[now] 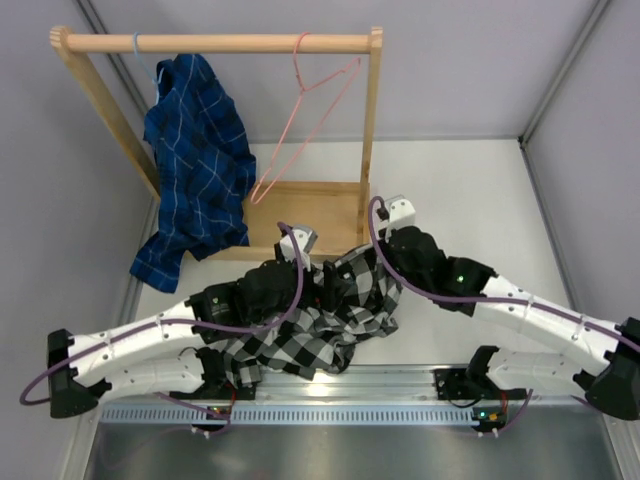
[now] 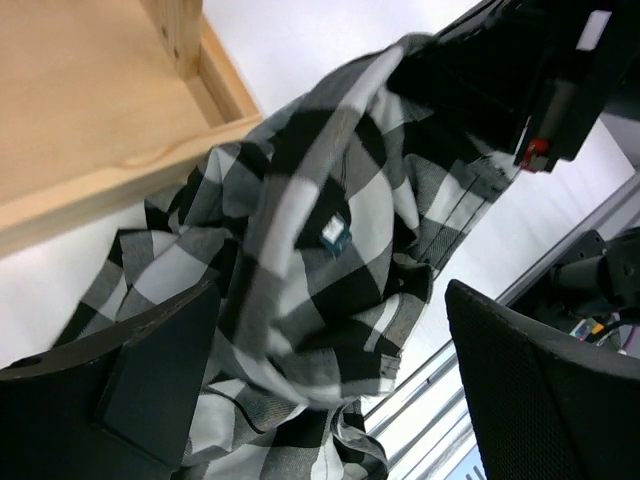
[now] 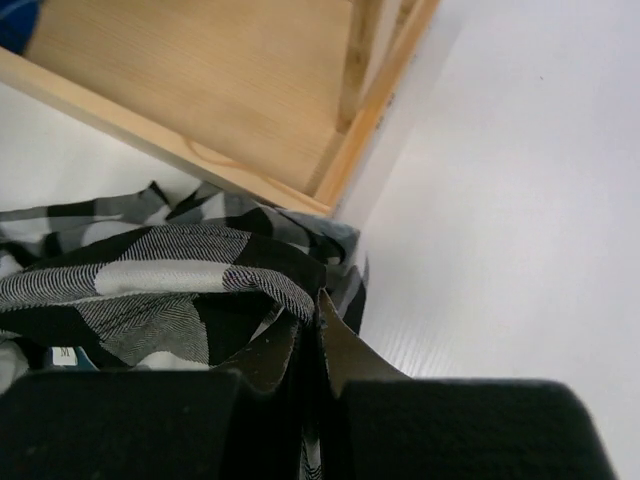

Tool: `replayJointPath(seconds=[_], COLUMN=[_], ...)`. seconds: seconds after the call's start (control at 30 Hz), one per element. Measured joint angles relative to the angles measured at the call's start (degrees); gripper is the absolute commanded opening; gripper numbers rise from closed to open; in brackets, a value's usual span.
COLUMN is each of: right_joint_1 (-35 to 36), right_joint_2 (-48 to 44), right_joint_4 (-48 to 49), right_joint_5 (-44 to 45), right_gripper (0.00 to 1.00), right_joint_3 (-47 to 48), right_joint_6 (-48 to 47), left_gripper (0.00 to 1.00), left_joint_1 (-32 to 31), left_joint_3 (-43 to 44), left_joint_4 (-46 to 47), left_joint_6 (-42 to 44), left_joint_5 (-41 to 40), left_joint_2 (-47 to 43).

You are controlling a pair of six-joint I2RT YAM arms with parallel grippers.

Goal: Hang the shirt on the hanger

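I should next grab the raised folded edge near its label [image 1: 323, 292] [image 2: 268, 285] with my left gripper, across from my right gripper's hold. That keeps the checked shirt's opening easy to reach for the hanger.
The black-and-white checked shirt [image 1: 325, 325] lies crumpled on the white table between the two arms, in front of the wooden rack. The pink wire hanger [image 1: 312, 112] hangs empty by its hook from the rack's top rail. My left gripper [image 2: 330, 400] stands wide open over the shirt [image 2: 330, 180], with loose fabric bunched between and below its fingers [image 2: 150, 385]. My right gripper [image 3: 322, 325] is shut on a fold of the shirt [image 3: 170, 270] at its right edge, close to the rack's base corner.
A dark blue grid-lined shirt [image 1: 195, 170] hangs on a blue hanger at the left of the wooden rack [image 1: 220, 43]. The rack's base tray [image 1: 305, 210] lies just behind the checked shirt. A metal rail [image 1: 330, 410] runs along the near table edge.
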Motion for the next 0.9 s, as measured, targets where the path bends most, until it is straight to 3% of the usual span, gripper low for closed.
replayJointPath(seconds=[0.27,0.37,0.5,0.53,0.6,0.9], right_joint_1=[-3.52,-3.91,-3.96,-3.96,-3.96,-3.96], right_joint_2=[5.27,6.93,7.04,6.99,6.84,6.34], right_joint_4=[-1.11,-0.94,-0.57,-0.48,-0.24,0.24], right_joint_5=[2.54,2.86,2.29,2.08,1.79,1.05], right_gripper=[0.00,0.00,0.00,0.00,0.00,0.00], right_joint_3=[0.48,1.27,1.27,1.27,1.27,1.27], right_joint_6=[3.76,4.20,4.68,4.79,4.92,5.18], left_gripper=[0.98,0.91,0.75,0.62,0.56,0.56], left_joint_1=[-1.70,-1.95,-1.95,-1.95,-1.95,-1.95], left_joint_3=[-8.98,-9.88,-9.90,-9.90,-9.90,-9.20], left_joint_4=[0.66,0.20,-0.02,0.02,0.11,0.39], left_joint_6=[-9.97,-12.81,-15.80,-16.28,-17.09,-20.13], left_joint_5=[-6.60,-8.48,-10.56,-10.78,-10.99,-10.91], left_joint_2=[-1.66,-1.75,0.66,1.51,3.10,10.27])
